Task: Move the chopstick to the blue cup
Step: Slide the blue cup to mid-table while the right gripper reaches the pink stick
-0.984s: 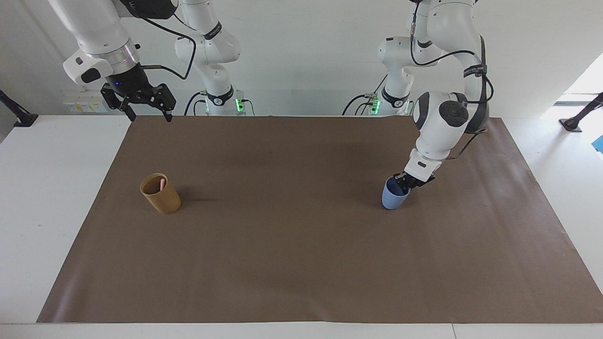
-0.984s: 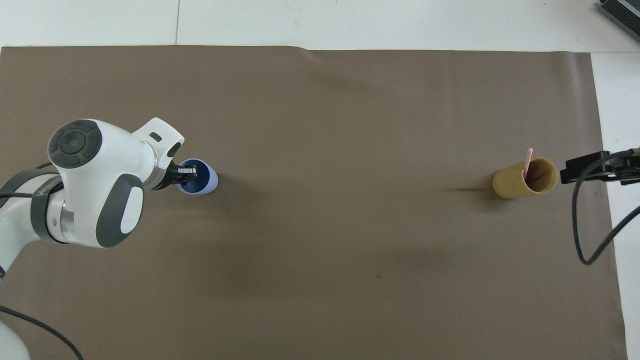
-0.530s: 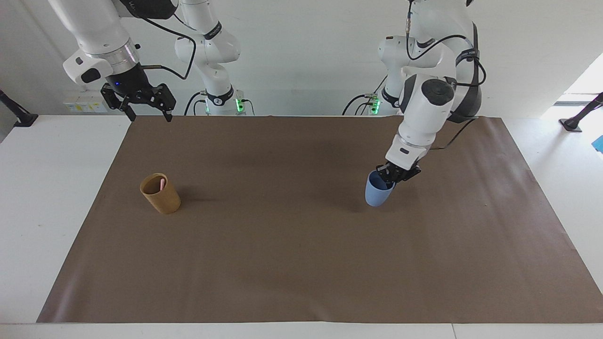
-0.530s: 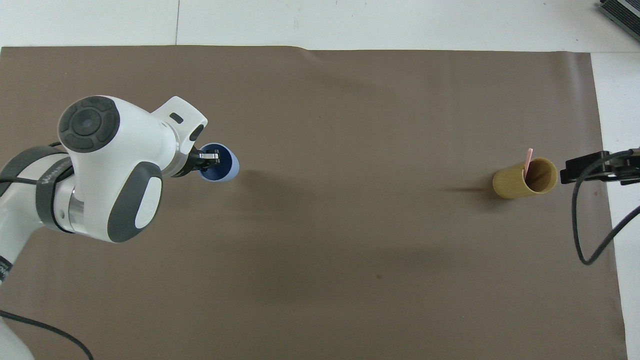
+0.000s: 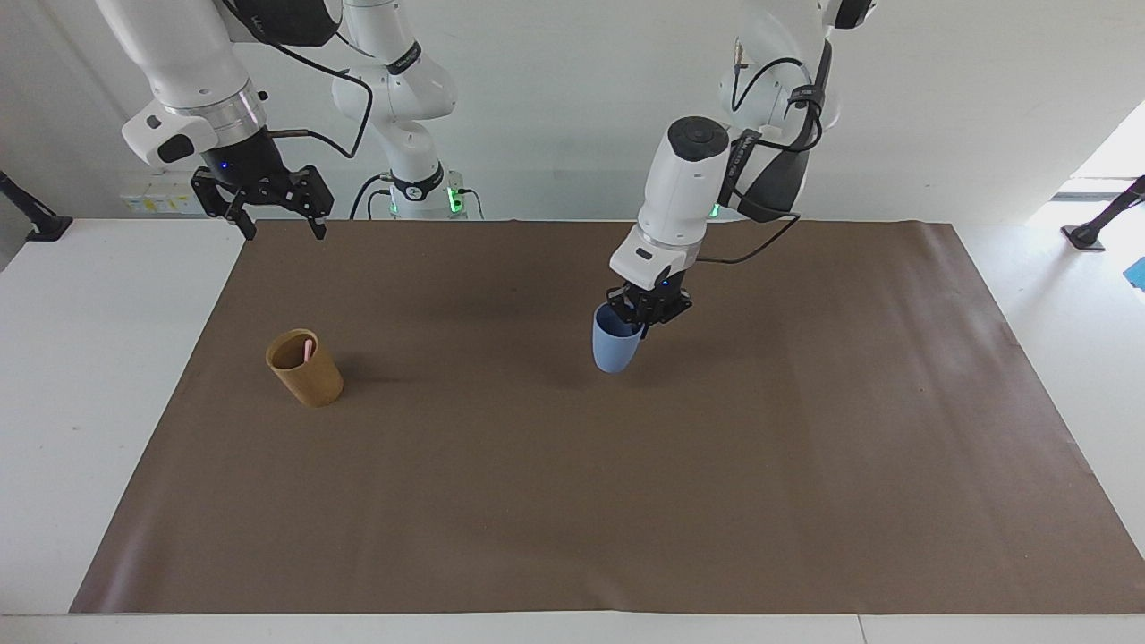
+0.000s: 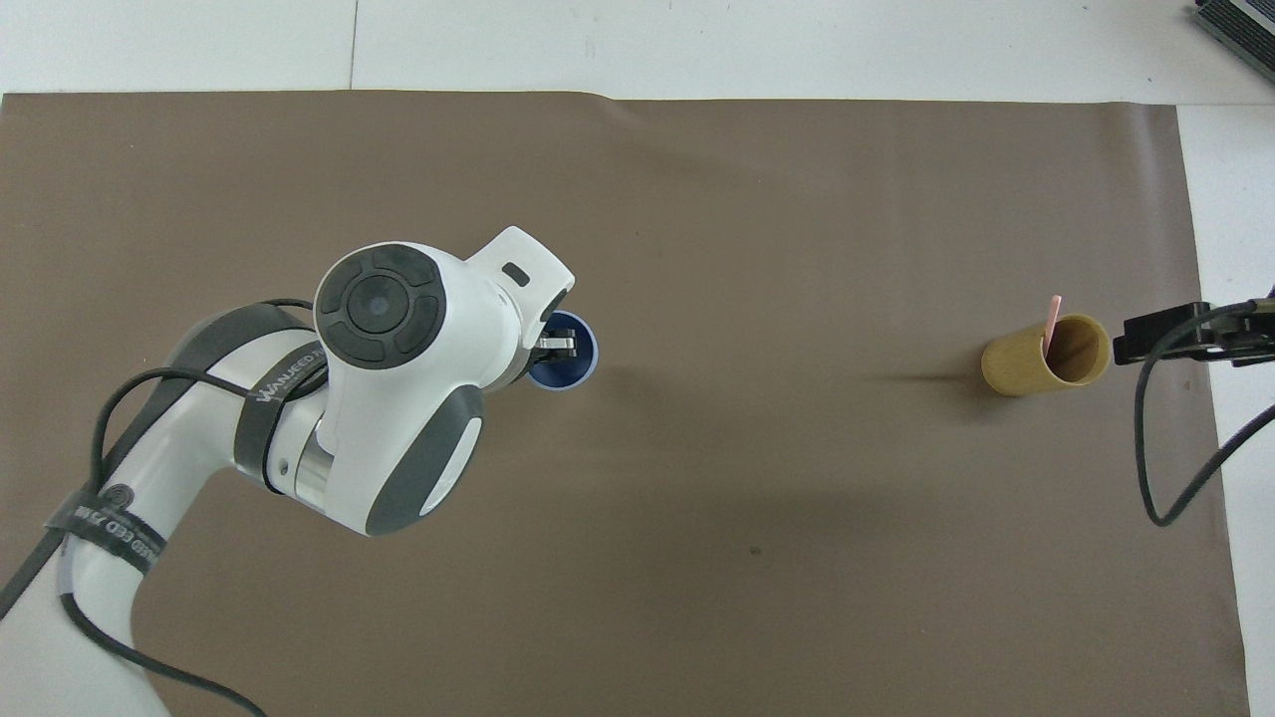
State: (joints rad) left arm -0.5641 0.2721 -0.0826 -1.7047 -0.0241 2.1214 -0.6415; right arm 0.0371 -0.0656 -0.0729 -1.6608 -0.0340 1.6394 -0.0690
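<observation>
The chopstick's tip is the only part of it above the tan-brown cup's rim (image 6: 1080,317), so my right gripper will next grab the chopstick by that exposed upper end (image 6: 1054,306).
The blue cup (image 5: 614,351) (image 6: 575,371) hangs upright near the middle of the mat, and my left gripper (image 5: 640,322) (image 6: 560,346) is shut on its rim, one finger inside. Its base is lifted clear of the mat. The pale pink chopstick (image 5: 309,347) (image 6: 1051,317) stands in a tan-brown cup (image 5: 306,371) (image 6: 1031,366) toward the right arm's end of the table, its tip poking above the rim. My right gripper (image 5: 277,222) (image 6: 1180,337) hangs open in the air over the mat's side edge, by the tan-brown cup, with nothing between its fingers.
A brown mat (image 5: 572,501) (image 6: 697,199) covers most of the white table (image 5: 107,376). A black cable (image 6: 1160,468) dangles from the right arm beside the tan-brown cup. Only the tan-brown cup stands on the mat.
My left arm has carried the blue cup from its own end of the table toward the middle, and the cup has come upright. The right gripper has hardly moved.
</observation>
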